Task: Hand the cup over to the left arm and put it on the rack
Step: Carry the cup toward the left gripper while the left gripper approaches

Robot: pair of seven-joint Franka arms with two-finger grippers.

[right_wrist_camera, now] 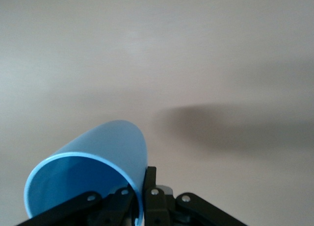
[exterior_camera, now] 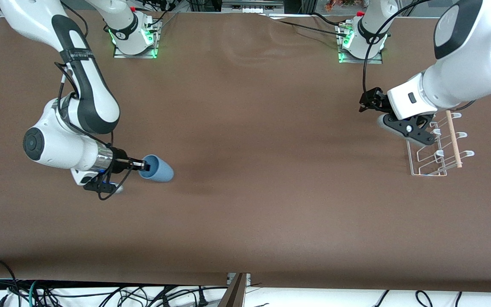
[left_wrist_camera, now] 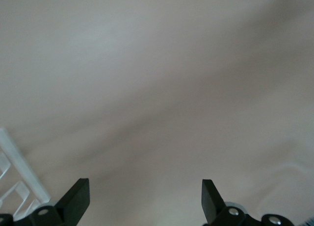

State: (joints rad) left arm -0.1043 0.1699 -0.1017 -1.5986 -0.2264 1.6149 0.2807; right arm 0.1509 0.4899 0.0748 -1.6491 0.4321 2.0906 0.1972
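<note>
Next, my left gripper grabs the light-blue cup by its closed base, which leaves the cup's opening free to go over the rack's wires.
The light-blue cup (exterior_camera: 157, 169) lies sideways, its open mouth facing my right gripper (exterior_camera: 145, 164), toward the right arm's end of the table. The right gripper is shut on the cup's rim, one finger inside and one outside. In the right wrist view the cup (right_wrist_camera: 98, 157) fills the lower part, pinched at its rim by the gripper (right_wrist_camera: 142, 187). My left gripper (exterior_camera: 367, 102) is open and empty, over the table beside the rack (exterior_camera: 439, 147), which stands toward the left arm's end. In the left wrist view the left gripper (left_wrist_camera: 145, 199) has its fingers wide apart.
The rack's light wooden rod (exterior_camera: 453, 138) lies across its white-tipped prongs. A corner of the rack (left_wrist_camera: 17, 179) shows in the left wrist view. The brown table (exterior_camera: 262, 179) stretches between the two arms. Cables hang along the table's near edge.
</note>
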